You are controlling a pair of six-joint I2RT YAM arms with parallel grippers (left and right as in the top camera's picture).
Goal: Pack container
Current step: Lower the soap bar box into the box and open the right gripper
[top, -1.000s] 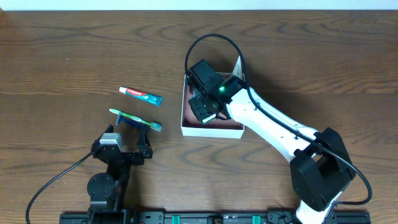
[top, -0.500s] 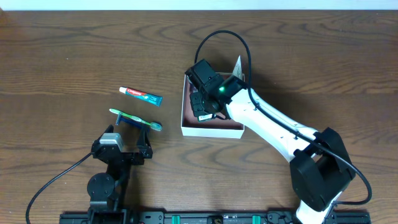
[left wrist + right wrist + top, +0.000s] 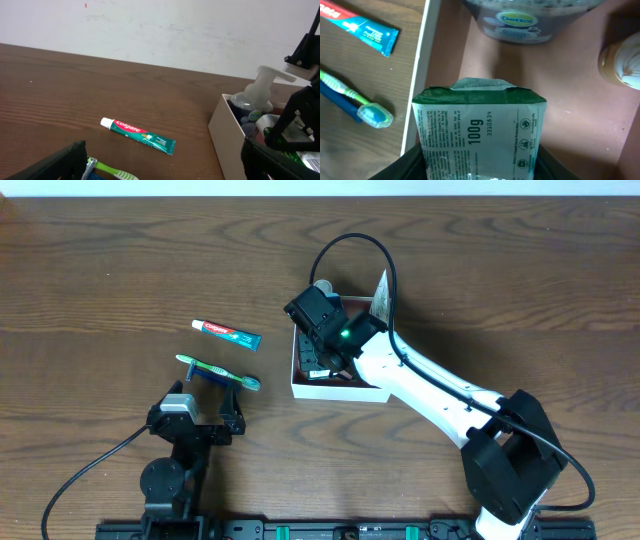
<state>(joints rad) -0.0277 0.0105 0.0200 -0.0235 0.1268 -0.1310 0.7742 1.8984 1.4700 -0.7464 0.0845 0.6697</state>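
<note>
The soap packet's far end (image 3: 480, 91) is over the container's pink-brown bottom, inside the container's white sides, so my right gripper should release the soap packet.
The container (image 3: 338, 391) is a shallow square box with white walls and a pink-brown inside, right of the table's middle. Its left wall (image 3: 418, 75) also shows in the right wrist view. My right gripper (image 3: 319, 358) hangs over the container's left part, shut on a green 100 g soap packet (image 3: 478, 134); its jaws (image 3: 477, 169) press on both sides of the packet. My left gripper (image 3: 198, 421) stands open near the front left, holding nothing. It looks across the table toward the toothpaste and the far room wall.
A toothpaste tube (image 3: 226, 333) and a green toothbrush (image 3: 218, 371) lie on the wood left of the container. Inside the container are a Dettol pump bottle (image 3: 520, 20) and a round pale item (image 3: 621, 61). A white card (image 3: 380, 292) leans at its far edge.
My right arm has shifted slightly left and toward me, turning its gripper and keeping the packet over the container's left part. The left arm has not moved.
</note>
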